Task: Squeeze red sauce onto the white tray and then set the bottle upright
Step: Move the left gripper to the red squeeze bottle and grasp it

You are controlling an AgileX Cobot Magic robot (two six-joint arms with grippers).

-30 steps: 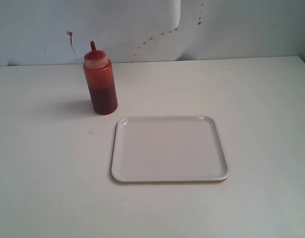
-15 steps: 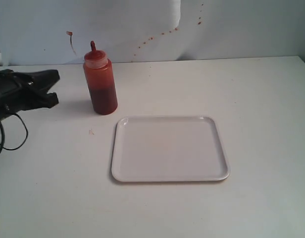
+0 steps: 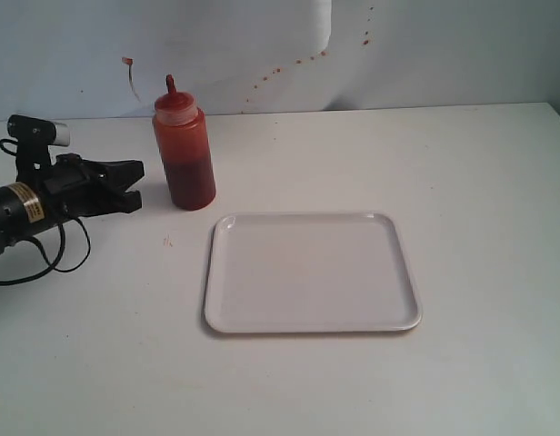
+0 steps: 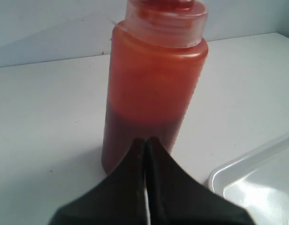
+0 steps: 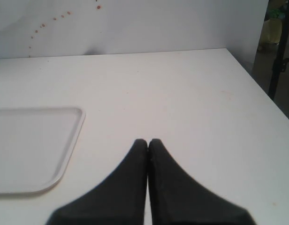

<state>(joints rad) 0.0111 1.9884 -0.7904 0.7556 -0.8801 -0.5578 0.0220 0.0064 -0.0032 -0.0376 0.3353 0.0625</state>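
Observation:
My left gripper grabs the bottle by its bottom end (image 3: 191, 189) next, which leaves the bottle's nozzle (image 3: 170, 84) free to squirt sauce onto the white tray.
The bottle (image 3: 184, 150) stands upright on the table behind the white tray's far left corner, tinted red, with darker red sauce (image 3: 190, 184) filling its lower half and a clear cap with a red nozzle. The white tray (image 3: 312, 272) lies flat and bare in the middle. My left gripper (image 3: 136, 186) is shut, just left of the bottle, a small gap apart. In the left wrist view the bottle (image 4: 154, 89) rises close behind the shut left gripper (image 4: 145, 139). The right gripper (image 5: 148, 140) is shut over bare table, with the tray's corner (image 5: 46, 140) beside it.
The white table (image 3: 480, 182) ends at the right edge (image 5: 257, 84). A pale backdrop (image 3: 425, 54) behind it carries red splatter marks (image 3: 289, 65). A black cable (image 3: 44, 263) loops under the left arm.
The left arm has come in from the left edge and moved right toward the bottle, its gripper tip now close to the bottle's side. The bottle and tray have not moved.

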